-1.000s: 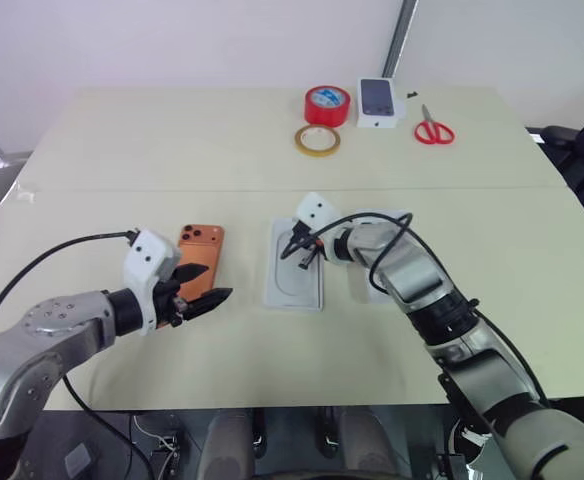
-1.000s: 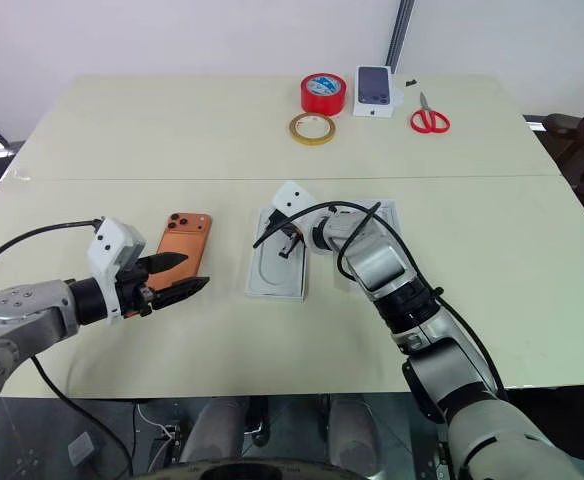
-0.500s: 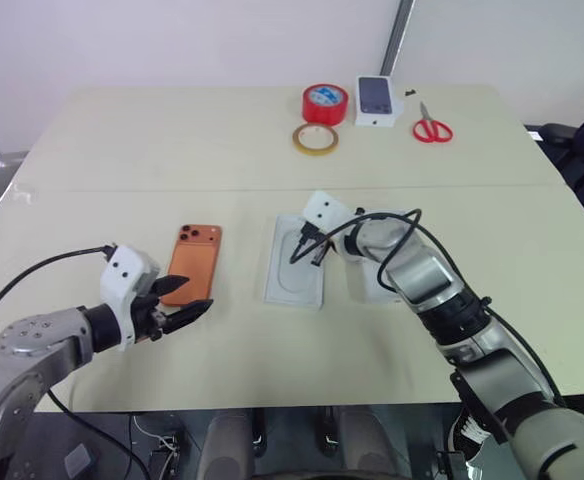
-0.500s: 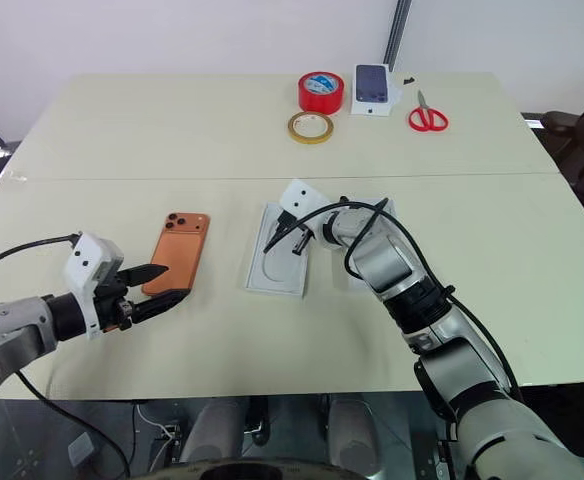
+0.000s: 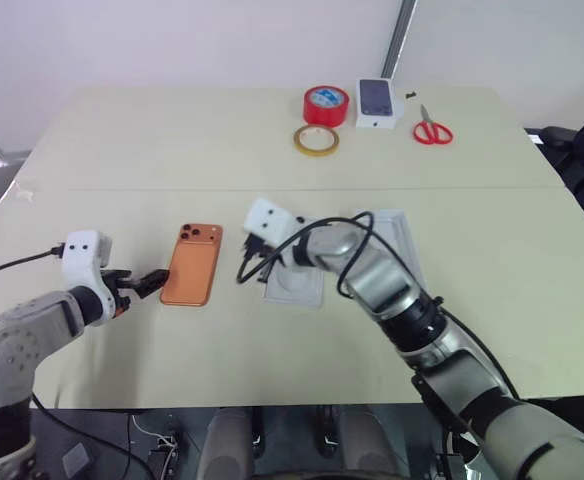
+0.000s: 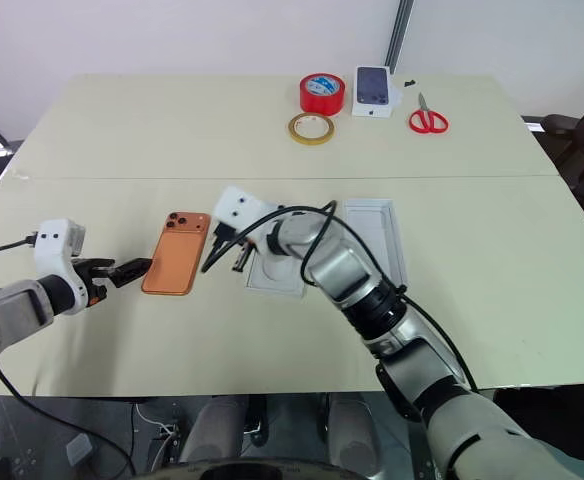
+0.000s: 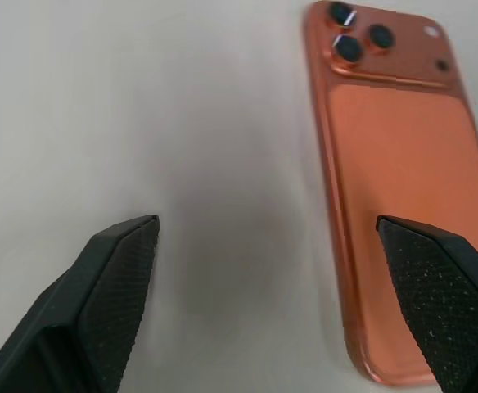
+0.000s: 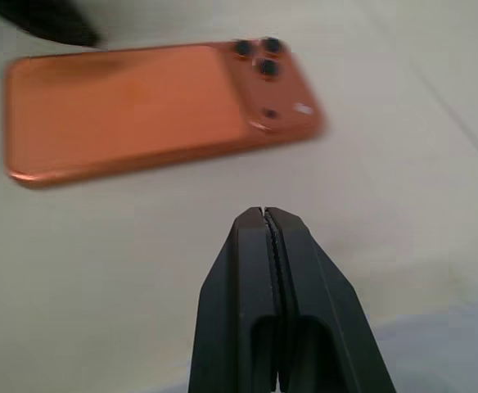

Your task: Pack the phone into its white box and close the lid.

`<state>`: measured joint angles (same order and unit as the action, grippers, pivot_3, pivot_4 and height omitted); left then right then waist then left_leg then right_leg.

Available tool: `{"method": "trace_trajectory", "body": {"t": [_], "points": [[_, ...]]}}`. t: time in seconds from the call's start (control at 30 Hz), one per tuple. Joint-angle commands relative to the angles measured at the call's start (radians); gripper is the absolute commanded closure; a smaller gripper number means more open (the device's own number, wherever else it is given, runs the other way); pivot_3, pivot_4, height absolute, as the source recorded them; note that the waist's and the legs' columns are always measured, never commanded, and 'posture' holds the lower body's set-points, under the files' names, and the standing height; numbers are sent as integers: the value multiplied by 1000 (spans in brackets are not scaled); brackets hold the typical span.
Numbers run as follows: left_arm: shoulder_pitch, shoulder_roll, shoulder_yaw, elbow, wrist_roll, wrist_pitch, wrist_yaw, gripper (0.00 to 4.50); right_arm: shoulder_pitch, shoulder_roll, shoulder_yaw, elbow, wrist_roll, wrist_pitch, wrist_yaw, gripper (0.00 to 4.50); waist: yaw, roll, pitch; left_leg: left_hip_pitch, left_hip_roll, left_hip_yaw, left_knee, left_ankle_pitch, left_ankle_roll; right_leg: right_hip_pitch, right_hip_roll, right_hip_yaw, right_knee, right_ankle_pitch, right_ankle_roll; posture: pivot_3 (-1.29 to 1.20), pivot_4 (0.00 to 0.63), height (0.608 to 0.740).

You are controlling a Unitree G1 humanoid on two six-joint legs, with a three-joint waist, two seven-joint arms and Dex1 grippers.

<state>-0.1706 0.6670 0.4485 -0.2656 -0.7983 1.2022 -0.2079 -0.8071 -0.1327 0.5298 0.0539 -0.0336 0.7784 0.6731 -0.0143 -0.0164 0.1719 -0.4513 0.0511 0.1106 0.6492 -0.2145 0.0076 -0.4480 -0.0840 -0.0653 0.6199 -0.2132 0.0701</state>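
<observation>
My left gripper isn't ready to close yet: one of its fingers is above the phone and the table is between its fingers, so it should move about 6 cm across, toward the middle of the orange phone (image 5: 192, 264) (image 7: 403, 164), first.
The orange phone (image 5: 192, 264) lies flat on the table, back up, with its camera bump at the far end. My left gripper (image 5: 149, 285) is just left of it, low over the table and open. Its fingers (image 7: 100, 295) stand wide apart, and the phone (image 7: 403, 164) lies ahead toward one side. My right gripper (image 6: 212, 260) is shut and empty, pointing at the phone (image 8: 141, 106) from the right, a short way from its edge. A shallow white tray (image 6: 372, 235) with a raised rim lies farther right. I cannot tell whether it is the white box or the lid.
Another shallow white piece with an oval (image 5: 302, 288) outline inside lies under my right forearm, between the phone and the tray. At the table's far edge are a red tape roll (image 5: 327, 104), a yellowish tape ring (image 5: 317, 140), a small carton with a phone picture (image 5: 378, 101) and red scissors (image 5: 433, 130).
My left gripper drew back to the left, with one finger above the phone, and opened wider. My right gripper, still shut, swung left from over the white piece with the oval outline toward the phone. The phone stayed put.
</observation>
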Motion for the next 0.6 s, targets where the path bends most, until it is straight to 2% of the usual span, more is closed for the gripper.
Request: {"method": "trace_trajectory", "body": {"t": [0.03, 0.3, 0.6], "points": [[-47, -10, -3, 17, -17, 73, 10, 14, -37, 35, 34, 51, -16, -11, 6, 4500, -1, 0, 0, 1, 0, 0, 0, 0, 0, 1, 0, 0, 0, 0, 0, 0, 150, 740], [-96, -80, -90, -16, -52, 220, -29, 14, -61, 89, 117, 179, -68, -79, 21, 4500, -2, 0, -1, 8, -1, 0, -2, -2, -3, 5, -3, 0, 0, 0, 0, 0, 150, 740], [-132, -259, -35, -93, -106, 377, -13, 14, -58, 72, 103, 177, -95, -122, 47, 4500, 3, 0, -3, 8, -2, 0, -2, -2, -3, 7, -5, -1, 0, 0, 0, 0, 150, 740]]}}
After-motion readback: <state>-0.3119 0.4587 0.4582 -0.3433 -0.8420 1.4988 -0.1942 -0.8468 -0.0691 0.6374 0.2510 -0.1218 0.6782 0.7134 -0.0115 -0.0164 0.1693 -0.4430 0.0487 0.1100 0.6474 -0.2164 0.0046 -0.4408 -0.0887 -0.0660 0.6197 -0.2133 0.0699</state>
